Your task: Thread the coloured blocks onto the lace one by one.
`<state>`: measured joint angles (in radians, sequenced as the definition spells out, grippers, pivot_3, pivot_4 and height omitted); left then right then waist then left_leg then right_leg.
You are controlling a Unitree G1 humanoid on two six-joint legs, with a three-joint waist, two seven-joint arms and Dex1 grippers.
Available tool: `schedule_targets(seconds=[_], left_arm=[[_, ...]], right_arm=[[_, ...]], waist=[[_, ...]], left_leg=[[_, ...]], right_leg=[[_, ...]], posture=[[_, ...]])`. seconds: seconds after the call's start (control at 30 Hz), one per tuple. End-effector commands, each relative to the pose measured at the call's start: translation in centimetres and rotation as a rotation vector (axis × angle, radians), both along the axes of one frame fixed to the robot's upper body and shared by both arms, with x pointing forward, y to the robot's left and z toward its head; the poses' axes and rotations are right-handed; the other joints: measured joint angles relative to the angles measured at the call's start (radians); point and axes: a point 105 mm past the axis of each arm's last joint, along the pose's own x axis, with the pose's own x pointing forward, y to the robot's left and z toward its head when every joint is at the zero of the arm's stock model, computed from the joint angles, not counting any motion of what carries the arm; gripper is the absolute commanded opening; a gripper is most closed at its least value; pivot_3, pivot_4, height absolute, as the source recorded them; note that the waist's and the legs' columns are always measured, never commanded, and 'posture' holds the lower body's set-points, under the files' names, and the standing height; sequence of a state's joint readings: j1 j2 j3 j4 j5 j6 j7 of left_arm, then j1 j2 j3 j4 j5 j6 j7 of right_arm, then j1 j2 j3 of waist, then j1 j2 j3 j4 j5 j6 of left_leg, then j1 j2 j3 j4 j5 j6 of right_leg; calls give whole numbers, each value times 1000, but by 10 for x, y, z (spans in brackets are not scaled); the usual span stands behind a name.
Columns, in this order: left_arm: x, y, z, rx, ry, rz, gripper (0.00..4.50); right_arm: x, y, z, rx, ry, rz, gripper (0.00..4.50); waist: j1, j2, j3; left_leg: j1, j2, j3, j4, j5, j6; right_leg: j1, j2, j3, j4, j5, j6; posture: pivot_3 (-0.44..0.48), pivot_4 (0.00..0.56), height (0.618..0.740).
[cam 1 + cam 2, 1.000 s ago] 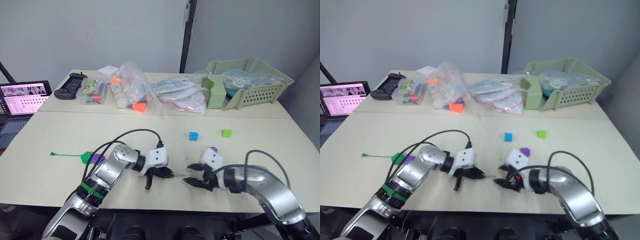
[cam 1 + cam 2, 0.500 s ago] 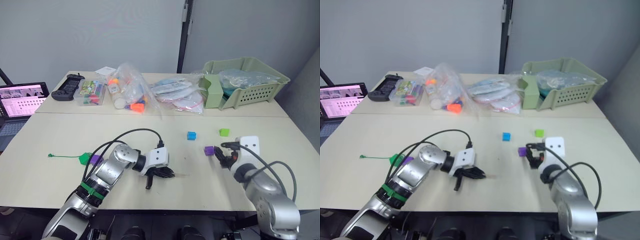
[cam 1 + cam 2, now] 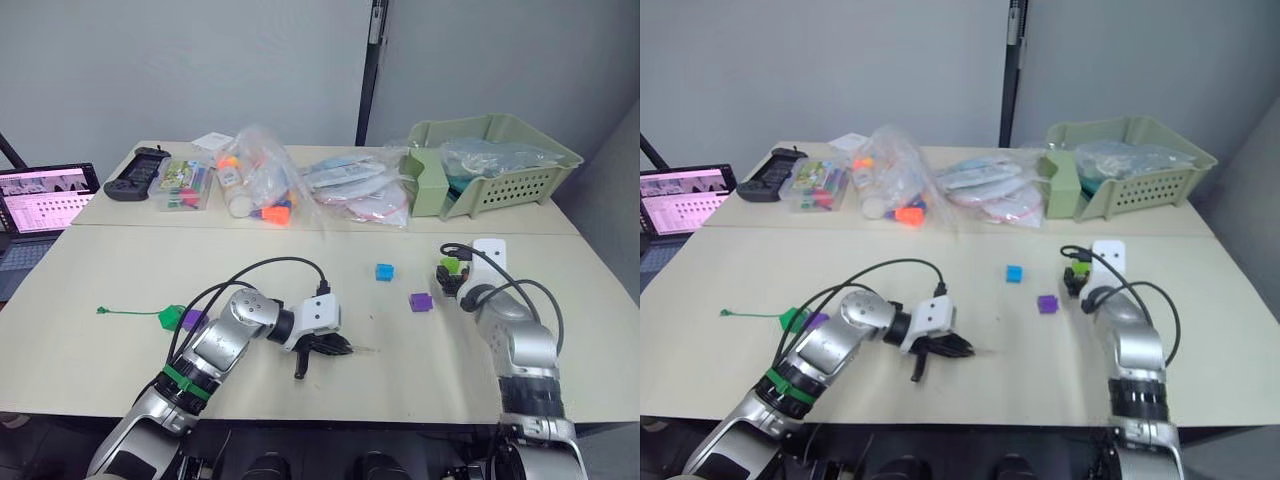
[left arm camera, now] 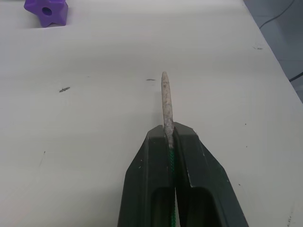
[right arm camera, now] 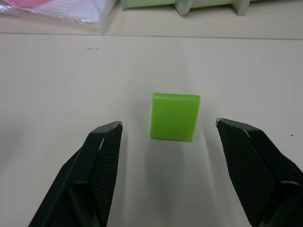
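Note:
The light green block will next be held by its sides in my right gripper, so the light green block's hole stays free for the lace's tip.
My left gripper is shut on the lace near its stiff pale tip, which sticks out past the fingers just above the table. The lace's green cord trails off to the left, where a darker green block and a purple block sit on it. My right gripper is open and low over the table, one finger on each side of the light green block without touching it. A blue block and another purple block lie loose between the two grippers.
Along the back of the table stand a green basket, clear bags of toys, flat plastic packets, a clear box and a black controller. A laptop sits at the far left.
My right arm swung from beside the left gripper at the front, back and to the right, and now straddles the light green block. The left gripper kept hold of the lace and stayed put.

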<state>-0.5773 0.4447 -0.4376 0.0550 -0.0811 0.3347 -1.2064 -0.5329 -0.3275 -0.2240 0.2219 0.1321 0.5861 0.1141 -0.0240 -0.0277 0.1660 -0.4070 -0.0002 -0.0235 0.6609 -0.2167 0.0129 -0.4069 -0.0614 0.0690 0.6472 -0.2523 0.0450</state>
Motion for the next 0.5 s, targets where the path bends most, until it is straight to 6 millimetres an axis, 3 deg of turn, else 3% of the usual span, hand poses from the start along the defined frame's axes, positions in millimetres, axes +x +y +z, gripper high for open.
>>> schedule_targets(seconds=[0.03, 0.27, 0.5], left_arm=[[-2, -1, 7, -25, -22, -6, 0], [-3, 0, 7, -21, -19, 1, 0], [-4, 2, 8, -19, -18, 6, 0]], right_arm=[[14, -3, 5, -25, -39, -1, 3337], [36, -2, -1, -29, -24, -9, 3337], [36, -1, 0, 7, -30, -30, 1174]], waist=[[-4, 0, 0], [-18, 0, 0], [-17, 0, 0]], left_leg=[[0, 0, 0, 0, 0, 0], [0, 0, -2, -1, 0, 0], [0, 0, -4, -1, 0, 0]], right_leg=[[0, 0, 0, 0, 0, 0], [0, 0, 0, 0, 0, 0], [0, -1, 0, 1, 0, 0]], posture=[[0, 150, 740], [0, 150, 740], [0, 150, 740]])
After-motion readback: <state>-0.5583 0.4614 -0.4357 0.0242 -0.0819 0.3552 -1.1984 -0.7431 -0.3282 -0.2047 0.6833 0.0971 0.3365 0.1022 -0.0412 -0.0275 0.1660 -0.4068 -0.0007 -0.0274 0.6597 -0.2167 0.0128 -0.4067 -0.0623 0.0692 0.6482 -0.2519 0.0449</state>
